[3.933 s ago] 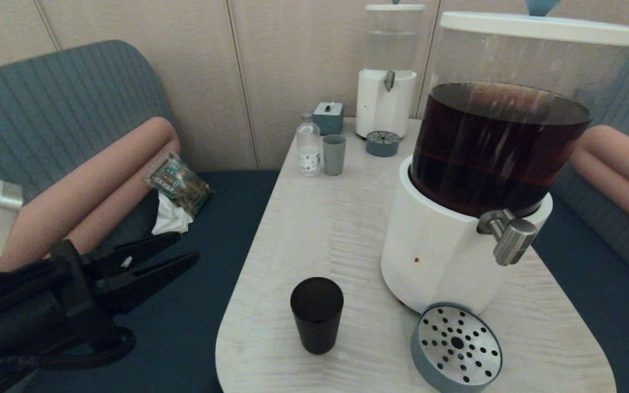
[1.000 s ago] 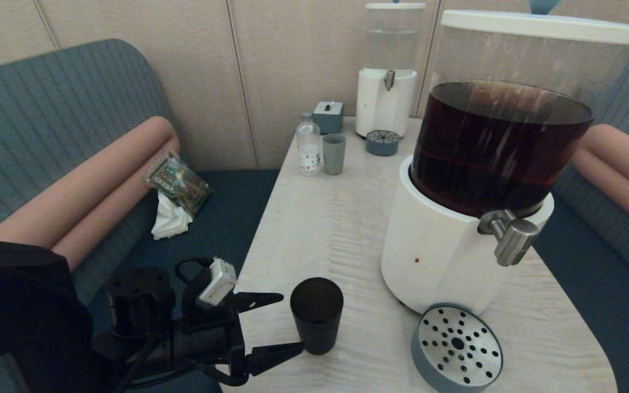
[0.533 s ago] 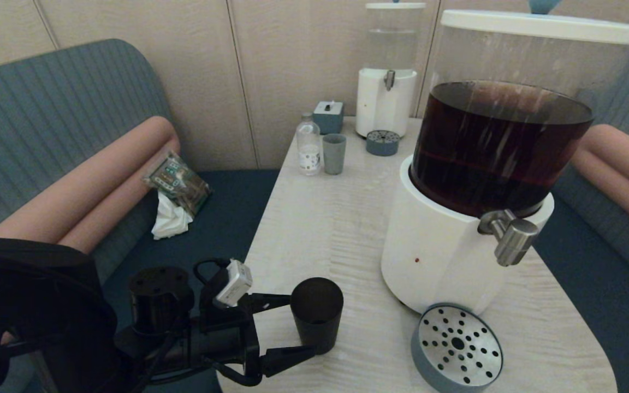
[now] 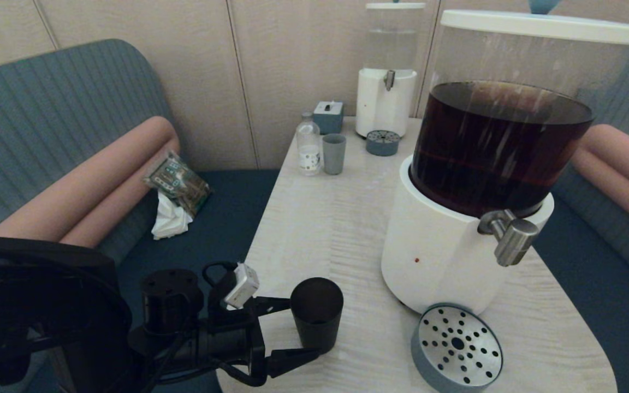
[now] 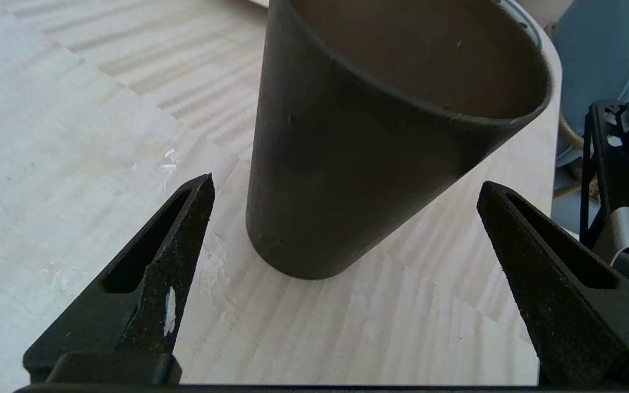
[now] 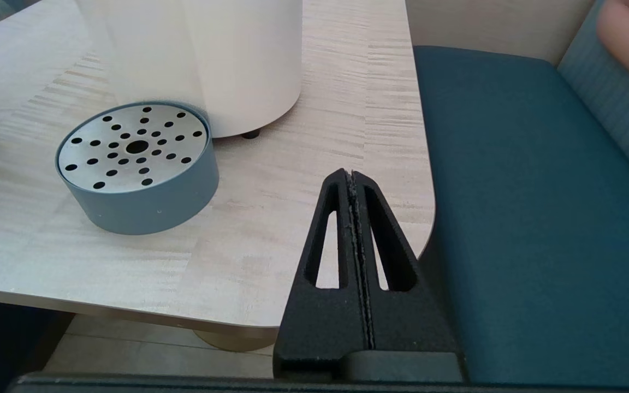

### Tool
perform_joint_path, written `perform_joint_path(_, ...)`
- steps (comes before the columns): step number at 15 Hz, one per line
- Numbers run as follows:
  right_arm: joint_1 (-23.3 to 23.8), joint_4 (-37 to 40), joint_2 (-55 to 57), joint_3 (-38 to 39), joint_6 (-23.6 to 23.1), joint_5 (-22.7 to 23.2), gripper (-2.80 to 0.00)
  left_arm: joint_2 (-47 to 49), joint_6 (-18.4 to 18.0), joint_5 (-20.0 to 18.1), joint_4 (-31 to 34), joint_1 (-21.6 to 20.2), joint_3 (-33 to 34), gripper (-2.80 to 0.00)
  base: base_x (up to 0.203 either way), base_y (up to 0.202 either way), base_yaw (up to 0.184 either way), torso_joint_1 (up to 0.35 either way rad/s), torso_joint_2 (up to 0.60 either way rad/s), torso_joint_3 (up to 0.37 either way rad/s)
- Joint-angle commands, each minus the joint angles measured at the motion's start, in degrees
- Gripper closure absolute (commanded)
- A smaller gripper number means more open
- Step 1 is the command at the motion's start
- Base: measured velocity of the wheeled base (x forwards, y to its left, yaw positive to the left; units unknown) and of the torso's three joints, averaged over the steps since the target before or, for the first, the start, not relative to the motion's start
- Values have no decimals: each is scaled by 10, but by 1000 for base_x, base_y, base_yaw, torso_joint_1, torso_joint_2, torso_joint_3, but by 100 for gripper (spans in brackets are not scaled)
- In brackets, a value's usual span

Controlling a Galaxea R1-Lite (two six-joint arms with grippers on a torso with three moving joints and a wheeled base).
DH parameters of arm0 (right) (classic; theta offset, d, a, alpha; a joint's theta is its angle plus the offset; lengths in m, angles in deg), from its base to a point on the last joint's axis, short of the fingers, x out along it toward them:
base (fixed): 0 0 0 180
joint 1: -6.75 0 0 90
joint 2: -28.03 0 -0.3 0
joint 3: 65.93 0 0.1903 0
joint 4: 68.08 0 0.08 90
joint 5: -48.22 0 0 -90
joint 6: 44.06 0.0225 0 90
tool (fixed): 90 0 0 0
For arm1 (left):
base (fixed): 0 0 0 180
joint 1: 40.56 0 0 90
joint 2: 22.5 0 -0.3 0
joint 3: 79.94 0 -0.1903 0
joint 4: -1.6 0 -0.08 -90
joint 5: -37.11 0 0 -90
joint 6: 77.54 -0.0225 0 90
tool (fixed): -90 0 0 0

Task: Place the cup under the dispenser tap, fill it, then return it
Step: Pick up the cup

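Observation:
It isn't time to close yet: my left gripper's fingers reach only partway along the cup's sides (image 4: 319,331) (image 5: 312,216). My left gripper should move forward first, then close on the black cup.
The black cup (image 4: 319,312) stands upright near the front left of the table, empty. My left gripper (image 4: 304,326) reaches in from the left at table height and is open. Its two fingers flank the cup's lower half with gaps on both sides. In the left wrist view the cup (image 5: 358,136) stands between the fingertips of the left gripper (image 5: 344,182). The steel dispenser tap (image 4: 511,240) juts from the white-based dispenser (image 4: 434,256) of dark liquid, above a perforated drip tray (image 4: 456,346). My right gripper (image 6: 351,173) is shut, idle over the table's front right corner.
At the far end stand a clear-liquid dispenser (image 4: 386,71), a small drip tray (image 4: 383,143), a grey-blue cup (image 4: 334,154), a bottle (image 4: 309,144) and a small box (image 4: 328,117). Blue benches flank the table; a snack packet (image 4: 178,183) lies on the left one.
My left gripper came down from over the left bench and slid right along the table. Its open fingers now reach round the cup's sides. The cup has not moved.

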Motion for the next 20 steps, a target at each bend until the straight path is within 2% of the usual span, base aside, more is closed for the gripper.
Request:
perform_joint_path(1,0,0,-2,5,0,0,0,9,-1,-3,-5,0,-8,-280,0,0,0,0,0,0)
perform_joint_path(6,0,0,-2,5,0,0,0,19,1,-2,-5,7,-44,-280,0,0,0,0,0,0)
perform_joint_path(11,0,0,-2,5,0,0,0,39,1,4,-5,24,-57,-280,0,0,0,0,0,0)
perform_joint_path(18,0,0,-2,5,0,0,0,42,-6,18,-5,26,-64,-280,0,0,0,0,0,0)
perform_joint_path(19,0,0,-2,5,0,0,0,41,-6,20,-5,26,-64,0,0,0,0,0,0,0)
perform_joint_path(20,0,0,-2,5,0,0,0,40,-6,20,-5,26,-65,0,0,0,0,0,0,0)
